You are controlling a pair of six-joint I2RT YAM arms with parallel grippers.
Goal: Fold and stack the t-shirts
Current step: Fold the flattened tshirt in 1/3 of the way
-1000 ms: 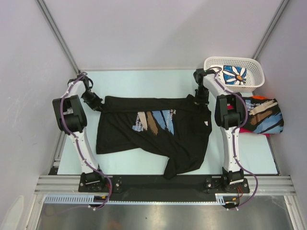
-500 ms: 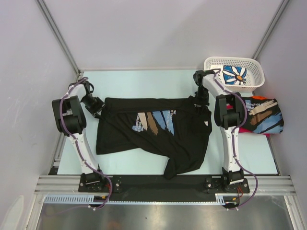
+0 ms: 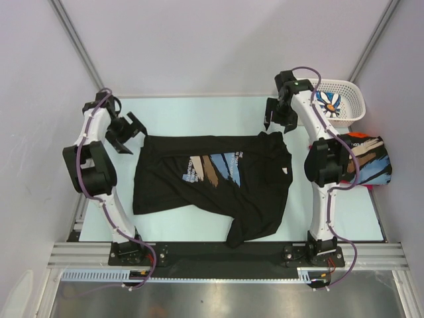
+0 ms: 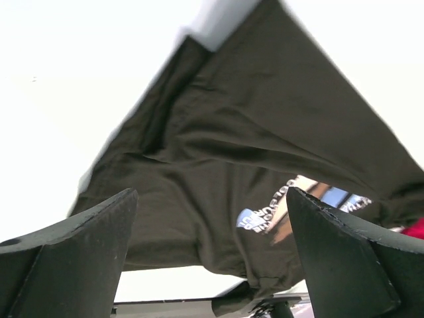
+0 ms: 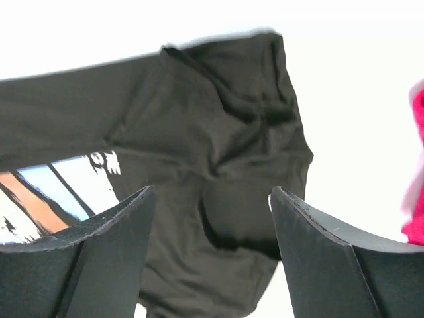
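Observation:
The right gripper needs to draw the black t-shirt's far corner inward for folding, so it needs to grab the bunched cloth at that corner next.
A black t-shirt (image 3: pixel 212 182) with a tan, light-blue and white print lies spread on the pale table (image 3: pixel 199 116), a sleeve sticking out near the front edge. My left gripper (image 3: pixel 128 134) hangs open just off the shirt's far left corner, holding nothing. My right gripper (image 3: pixel 276 124) is open above the far right corner. In the left wrist view the black shirt (image 4: pixel 252 152) lies below the open gripper (image 4: pixel 211 193). Seen from the right wrist, the shirt's sleeve (image 5: pixel 245 152) sits under the open gripper (image 5: pixel 212 190). A folded black printed t-shirt (image 3: pixel 366 159) rests on a red one (image 3: pixel 358 180) at the right.
A white lattice basket (image 3: pixel 344 87) at the back right holds a white t-shirt with blue daisy print (image 3: pixel 326 103). Grey walls close in the table on three sides. A black strip and metal rail with the arm bases (image 3: pixel 218 255) run along the near edge.
Both grippers were shut on the shirt's far corners; they have opened, let go and lifted back toward the far side. The shirt now lies free on the table.

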